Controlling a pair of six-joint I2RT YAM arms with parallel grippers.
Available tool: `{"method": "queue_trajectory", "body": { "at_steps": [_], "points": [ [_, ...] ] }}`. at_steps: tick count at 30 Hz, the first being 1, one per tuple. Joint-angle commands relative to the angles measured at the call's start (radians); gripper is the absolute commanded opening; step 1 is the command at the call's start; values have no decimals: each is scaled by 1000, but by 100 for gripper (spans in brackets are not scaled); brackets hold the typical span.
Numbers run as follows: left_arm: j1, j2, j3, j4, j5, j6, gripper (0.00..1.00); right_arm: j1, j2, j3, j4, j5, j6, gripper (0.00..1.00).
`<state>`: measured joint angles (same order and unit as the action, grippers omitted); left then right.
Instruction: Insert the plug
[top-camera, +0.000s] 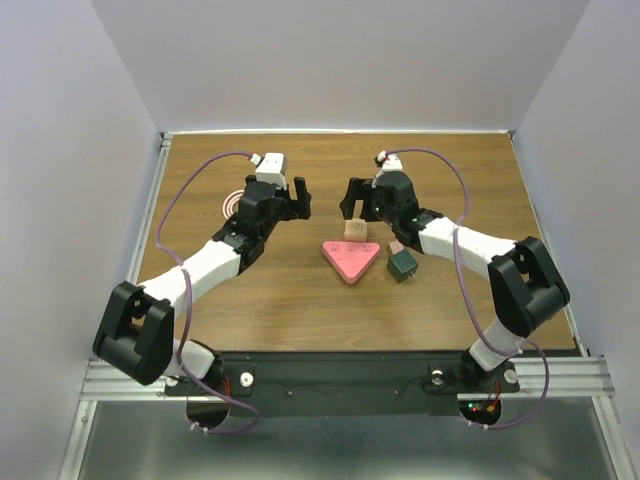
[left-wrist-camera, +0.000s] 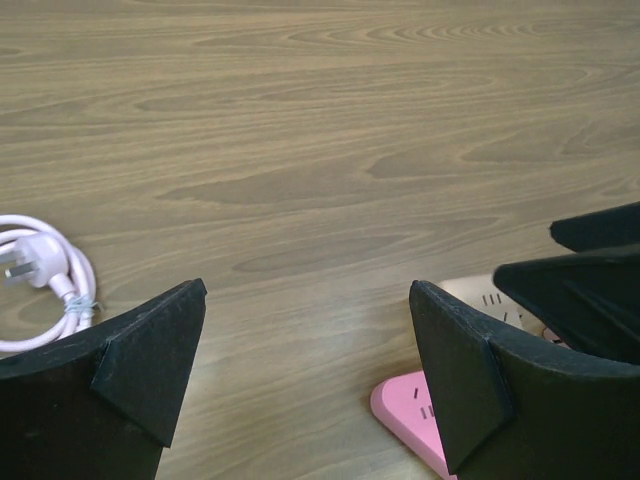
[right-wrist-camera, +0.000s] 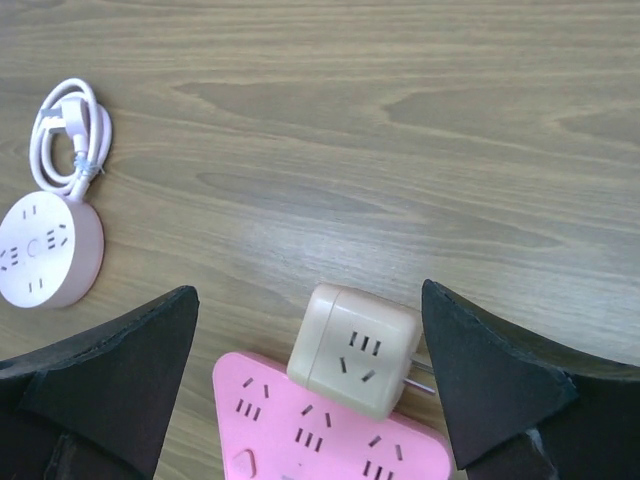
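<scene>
The right gripper grabs the beige cube plug (top-camera: 354, 229) (right-wrist-camera: 358, 348) across its prong side and opposite side next, which leaves other sides free for handing over to my left gripper.
A beige cube plug (right-wrist-camera: 358, 348) lies on its side, leaning on the top edge of a pink triangular power strip (right-wrist-camera: 320, 425), with its metal prongs (right-wrist-camera: 425, 375) pointing right. My right gripper (right-wrist-camera: 308, 292) hangs open just over it, one finger on each side, touching nothing. From above, the plug (top-camera: 354, 229) sits behind the strip (top-camera: 350, 260), under the right gripper (top-camera: 366, 205). My left gripper (top-camera: 287, 203) is open and empty to its left; in its own view the left gripper (left-wrist-camera: 308, 290) is over bare wood, the strip's corner (left-wrist-camera: 415, 420) at lower right.
A round pink socket (right-wrist-camera: 45, 248) with a coiled pale cord and its own plug (right-wrist-camera: 70, 135) lies at the left, also visible as the cord (left-wrist-camera: 35, 265). A dark green cube (top-camera: 403, 265) and a small pink block (top-camera: 396, 245) sit right of the strip.
</scene>
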<state>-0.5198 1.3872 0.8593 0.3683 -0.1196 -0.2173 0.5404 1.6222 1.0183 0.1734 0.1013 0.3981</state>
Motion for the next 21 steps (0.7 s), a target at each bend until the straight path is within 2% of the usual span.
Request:
{"method": "queue_trajectory", "body": {
  "at_steps": [1, 6, 21],
  "points": [
    [14, -114, -61, 78, -48, 29, 94, 30, 28, 78, -80, 93, 56, 97],
    [18, -157, -106, 109, -46, 32, 94, 55, 65, 137, -204, 144, 70, 95],
    [33, -194, -144, 121, -45, 50, 94, 118, 194, 255, -391, 242, 108, 89]
  ]
}}
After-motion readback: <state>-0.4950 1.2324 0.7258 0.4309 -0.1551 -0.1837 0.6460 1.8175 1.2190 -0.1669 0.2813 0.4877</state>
